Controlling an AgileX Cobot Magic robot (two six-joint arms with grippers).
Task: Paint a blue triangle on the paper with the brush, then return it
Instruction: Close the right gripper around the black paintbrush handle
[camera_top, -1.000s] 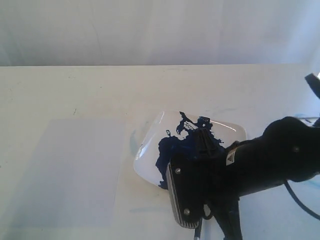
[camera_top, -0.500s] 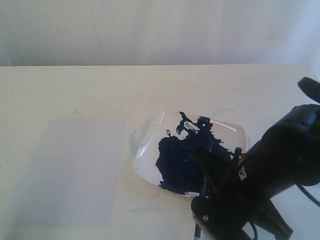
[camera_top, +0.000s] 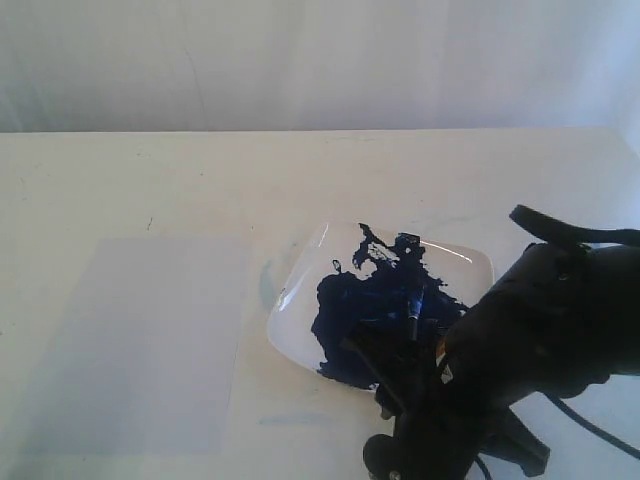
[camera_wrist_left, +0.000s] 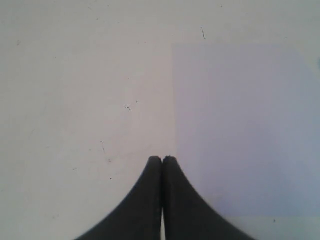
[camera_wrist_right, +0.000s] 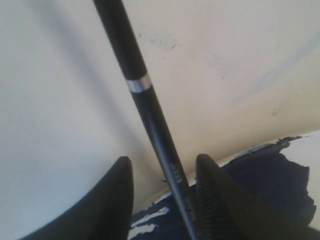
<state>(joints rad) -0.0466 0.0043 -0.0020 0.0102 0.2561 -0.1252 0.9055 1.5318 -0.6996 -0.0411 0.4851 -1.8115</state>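
Note:
My right gripper is about to paint the blue triangle on the paper, so next it will grab the brush by its black handle, between the brush's silver part and bristles.
The black-handled brush with a silver band runs between my right gripper's open jaws, nearer one finger and gripped by neither. Its far end lies over the dark-blue paint; in the exterior view a blue-stained stretch of the brush rests in the dish. The right gripper hangs over the dish's near edge. The pale paper lies at the left, bare where it shows. My left gripper is shut and empty above the paper's edge. The blue triangle is out of view.
A white square dish holds a large dark-blue paint pool at the middle right. Faint light-blue smears mark the cream tabletop beside it. The right arm covers the table's lower right corner.
The right gripper has gone from shut to open and swung lower and to the right. The brush now shows lying in the paint dish.

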